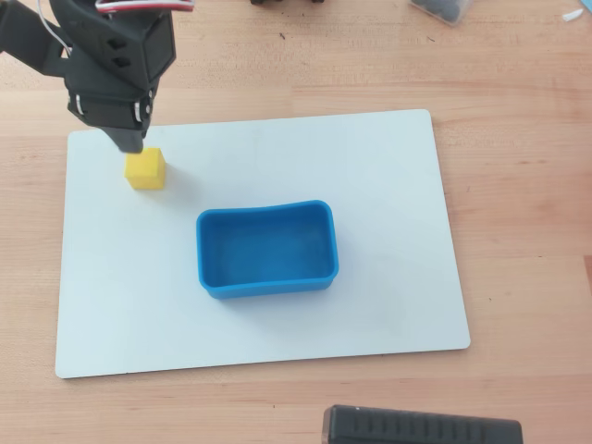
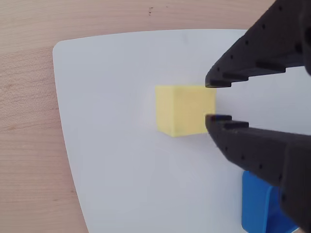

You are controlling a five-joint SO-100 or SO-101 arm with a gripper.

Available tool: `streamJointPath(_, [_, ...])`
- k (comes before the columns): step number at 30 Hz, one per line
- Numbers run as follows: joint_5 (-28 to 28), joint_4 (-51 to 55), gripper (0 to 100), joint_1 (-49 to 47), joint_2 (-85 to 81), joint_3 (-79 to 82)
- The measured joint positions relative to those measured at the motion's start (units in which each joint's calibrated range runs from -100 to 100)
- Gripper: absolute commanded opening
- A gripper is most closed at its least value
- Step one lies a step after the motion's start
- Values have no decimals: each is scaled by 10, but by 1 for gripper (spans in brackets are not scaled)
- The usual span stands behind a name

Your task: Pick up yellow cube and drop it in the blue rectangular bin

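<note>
I should next grip the opposite sides of the cube with my gripper, to drop the yellow cube (image 1: pixel 146 169) in the blue rectangular bin (image 1: pixel 266 251).
The yellow cube (image 1: pixel 146 169) sits on the white board (image 1: pixel 370 305) near its upper left corner in the overhead view. The blue rectangular bin (image 1: pixel 266 251) stands empty at the board's middle, right of and below the cube. My gripper (image 1: pixel 132 143) hangs just off the cube's upper left edge. In the wrist view the black fingers (image 2: pixel 252 58) come in from the right, and the gripper (image 2: pixel 211 101) is slightly open with nothing in it, its tips at the right face of the cube (image 2: pixel 182 109). A corner of the bin (image 2: pixel 257 204) shows at the bottom right.
The board lies on a wooden table (image 1: pixel 518 139). A black device (image 1: pixel 421 427) sits at the bottom edge of the overhead view. A dark object (image 1: pixel 444 9) sits at the top right.
</note>
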Motion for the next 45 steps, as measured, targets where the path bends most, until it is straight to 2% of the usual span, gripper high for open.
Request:
streamJointPath(15, [0,28,21,15,15,-18])
streamJointPath(39, [0,-90,21,15,32,98])
streamJointPath(45, [0,-100,7,15,35,101])
